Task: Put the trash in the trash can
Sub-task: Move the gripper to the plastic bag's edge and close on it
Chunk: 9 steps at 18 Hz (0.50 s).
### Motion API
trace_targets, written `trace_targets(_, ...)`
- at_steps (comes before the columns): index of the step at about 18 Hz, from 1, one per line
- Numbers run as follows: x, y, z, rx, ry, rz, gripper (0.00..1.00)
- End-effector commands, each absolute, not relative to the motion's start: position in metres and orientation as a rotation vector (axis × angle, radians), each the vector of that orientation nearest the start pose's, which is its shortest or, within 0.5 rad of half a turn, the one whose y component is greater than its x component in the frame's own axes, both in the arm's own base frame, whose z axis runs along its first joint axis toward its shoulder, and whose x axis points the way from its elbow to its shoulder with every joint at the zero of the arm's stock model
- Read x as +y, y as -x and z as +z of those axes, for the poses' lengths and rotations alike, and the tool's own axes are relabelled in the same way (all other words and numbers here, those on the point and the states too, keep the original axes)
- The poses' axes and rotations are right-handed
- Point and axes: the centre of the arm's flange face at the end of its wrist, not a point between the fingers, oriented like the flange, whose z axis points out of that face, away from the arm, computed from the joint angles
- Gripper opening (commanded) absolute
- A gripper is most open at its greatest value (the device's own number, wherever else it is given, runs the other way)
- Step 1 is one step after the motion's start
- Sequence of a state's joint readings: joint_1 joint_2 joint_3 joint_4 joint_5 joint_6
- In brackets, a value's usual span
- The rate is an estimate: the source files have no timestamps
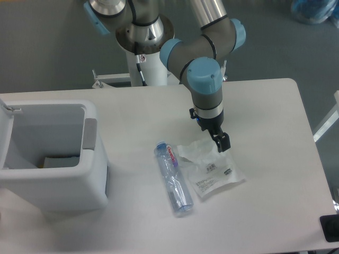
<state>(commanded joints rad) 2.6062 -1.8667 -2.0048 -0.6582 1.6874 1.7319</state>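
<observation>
My gripper is to drop the plastic bag into the trash can, so next it needs to grab the bag by its corner (216, 149).
The trash is two items lying side by side on the white table (265, 116). One is a slim clear bluish bottle (174, 179) with a red-pink label near its cap. The other is a see-through plastic bag (210, 167) with a white printed label, just right of the bottle. My gripper (214, 136) hangs over the bag's upper right edge, turned almost edge-on to the camera, open and holding nothing. One dark fingertip (223, 144) shows right above the bag. The trash can (91, 117), a large white bin with a grey side panel, stands open at the far left.
The arm's base column (144, 37) stands behind the table's back edge. A dark object (331, 227) sits at the front right corner. The table's right edge lies near a white frame (327, 124).
</observation>
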Motion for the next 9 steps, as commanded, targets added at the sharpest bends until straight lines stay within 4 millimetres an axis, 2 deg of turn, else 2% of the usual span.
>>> trace_targets(3, 0.367, 0.393, 0.215, 1.049, 3.034, 0.296, 1.00)
trace_targets(9, 0.373, 0.401, 0.199, 1.041, 3.039, 0.282, 1.00)
